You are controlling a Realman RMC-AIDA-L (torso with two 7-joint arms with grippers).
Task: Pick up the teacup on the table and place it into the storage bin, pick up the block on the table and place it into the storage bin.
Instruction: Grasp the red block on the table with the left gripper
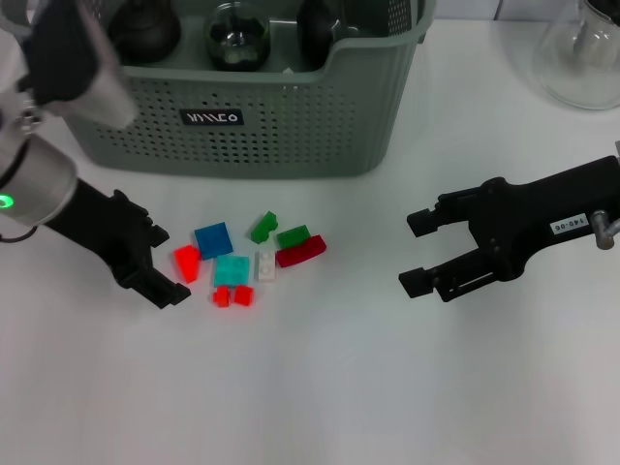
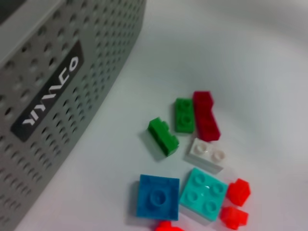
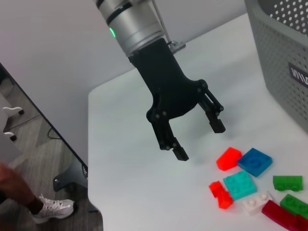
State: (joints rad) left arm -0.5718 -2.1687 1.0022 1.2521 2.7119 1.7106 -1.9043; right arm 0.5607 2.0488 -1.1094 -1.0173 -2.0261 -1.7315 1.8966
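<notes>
My left gripper is open, and its fingers stop short of the red wedge's near edge. It needs to move about 3 cm toward the red wedge and about 2 cm down before it closes on the wedge.
Several small blocks lie in a cluster on the white table: a red wedge, a blue plate, a teal plate, a white brick, two green bricks and a dark red one. My left gripper is open and low over the table, just left of the red wedge. The right gripper hangs open well to the right of the cluster. Behind the blocks stands the storage bin, holding dark round vessels. No teacup shows on the table.
A clear glass flask stands at the back right. The bin's perforated wall is close behind the blue and teal plates. The table's edge lies beyond the left arm, with floor below.
</notes>
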